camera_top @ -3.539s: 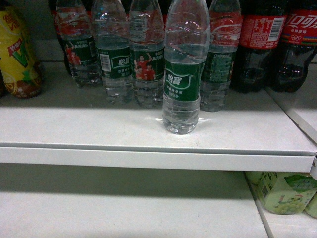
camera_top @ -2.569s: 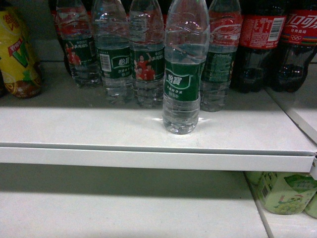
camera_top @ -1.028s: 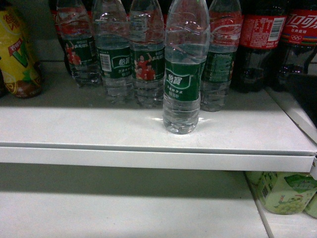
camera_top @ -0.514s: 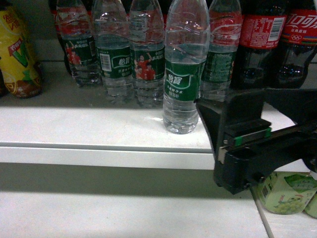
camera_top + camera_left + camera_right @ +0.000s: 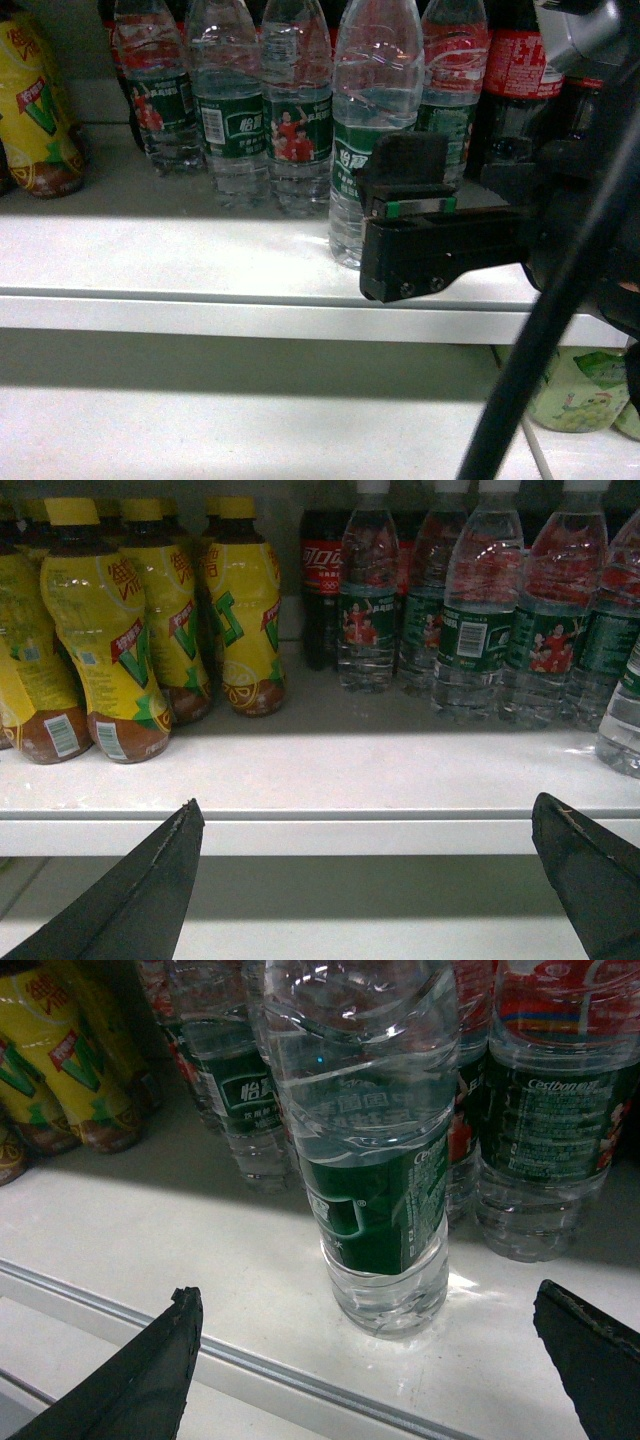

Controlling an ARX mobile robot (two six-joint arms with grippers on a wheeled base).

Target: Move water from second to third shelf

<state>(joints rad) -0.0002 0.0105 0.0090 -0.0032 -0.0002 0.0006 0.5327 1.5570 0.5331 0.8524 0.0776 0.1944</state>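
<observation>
The robot's right gripper next needs to grab the bottle by its lower body [image 5: 347, 232], so that it can move the water from the second shelf [image 5: 180, 262] to the third.
One water bottle [image 5: 375, 90], clear with a dark green label, stands alone near the front of the white shelf [image 5: 180, 262], ahead of a row of like bottles [image 5: 232, 110]. My right gripper [image 5: 405, 190] hovers just in front of it and to its right, hiding its lower right side. In the right wrist view the bottle [image 5: 372, 1150] stands upright between and beyond the black fingertips [image 5: 172, 1355], untouched; the right gripper [image 5: 367, 1293] is open wide. My left gripper [image 5: 367, 803] is open and empty, facing the shelf edge [image 5: 330, 835] further left.
Yellow drink bottles [image 5: 105, 640] stand at the shelf's left and dark cola bottles [image 5: 525, 85] at its right. Pale green bottles [image 5: 575, 390] sit on the lower shelf [image 5: 200, 425] at the right. My right arm's dark strut [image 5: 545, 345] crosses the lower right of the head view.
My right arm has come in from the right and moved left and up to the front water bottle. The bottle has not moved.
</observation>
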